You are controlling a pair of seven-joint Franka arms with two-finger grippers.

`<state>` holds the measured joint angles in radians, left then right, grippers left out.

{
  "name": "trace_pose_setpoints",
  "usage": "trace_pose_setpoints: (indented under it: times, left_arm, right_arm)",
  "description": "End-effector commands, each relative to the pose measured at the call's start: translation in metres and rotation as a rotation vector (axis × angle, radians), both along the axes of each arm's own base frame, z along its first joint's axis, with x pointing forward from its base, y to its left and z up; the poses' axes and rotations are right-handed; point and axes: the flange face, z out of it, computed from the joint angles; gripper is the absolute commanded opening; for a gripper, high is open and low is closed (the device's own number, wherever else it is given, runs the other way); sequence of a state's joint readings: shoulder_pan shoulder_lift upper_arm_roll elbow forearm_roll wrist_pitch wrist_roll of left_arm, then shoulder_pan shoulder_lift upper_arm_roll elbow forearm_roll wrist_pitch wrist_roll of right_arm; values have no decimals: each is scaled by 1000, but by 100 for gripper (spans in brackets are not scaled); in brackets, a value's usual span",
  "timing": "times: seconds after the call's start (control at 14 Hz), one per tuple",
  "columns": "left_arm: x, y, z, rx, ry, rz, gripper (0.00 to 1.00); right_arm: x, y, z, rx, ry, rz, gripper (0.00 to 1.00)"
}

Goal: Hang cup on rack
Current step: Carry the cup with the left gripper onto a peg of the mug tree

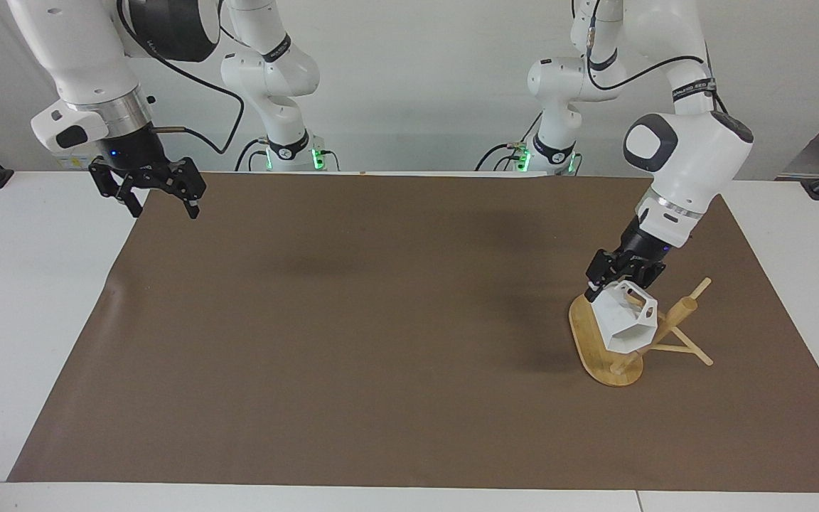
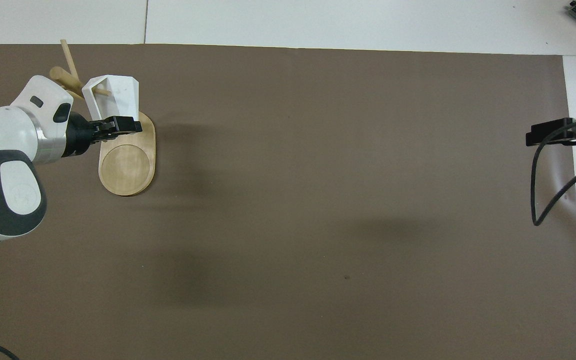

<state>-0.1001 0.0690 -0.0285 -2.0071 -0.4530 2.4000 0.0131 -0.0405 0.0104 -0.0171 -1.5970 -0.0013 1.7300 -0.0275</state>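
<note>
The peg (image 2: pixel 102 92) reaches through the white cup's (image 2: pixel 118 97) handle, so the cup would hang on the rack and my left gripper needs to open.
The white faceted cup (image 1: pixel 626 323) hangs tilted over the bamboo rack (image 1: pixel 674 317), right beside its leaning post. My left gripper (image 1: pixel 612 284) is shut on the cup's bottom end, the mouth facing away. In the overhead view the cup (image 2: pixel 118 97) lies over the end of the oval base (image 2: pixel 127 165) where the post stands. A peg's tip shows inside the cup's handle there. The left gripper (image 2: pixel 118 125) grips the cup's edge nearer to the robots. My right gripper (image 1: pixel 164 206) hangs open and holds nothing, over the mat's edge at the right arm's end, where that arm waits (image 2: pixel 529 136).
A brown mat (image 1: pixel 381 320) covers most of the white table (image 1: pixel 25 284). The rack stands on it toward the left arm's end. Pegs stick out of the post toward that end of the table.
</note>
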Motion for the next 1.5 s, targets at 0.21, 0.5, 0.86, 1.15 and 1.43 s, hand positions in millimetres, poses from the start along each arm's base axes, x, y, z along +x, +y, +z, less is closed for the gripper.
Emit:
trace_pose_setpoints:
  times: [0.21,0.5,0.86,1.15,1.43]
  left_arm:
    - [6,9,-10,-43,45,36,0]
    - [6,10,-10,-37,44,34,2]
    - [7,13,-8,-22,35,20,100]
    - [6,21,12,132,33,-72,100]
    - [-16,18,50,252,63,-162,100]
  right_arm:
    - [-8,0,1,18,7,-19,100]
    - [-8,0,1,18,7,-21,100]
    - [-8,0,1,18,7,-21,100]
    - [-8,0,1,18,7,-19,100]
    - [-8,0,1,18,7,-21,100]
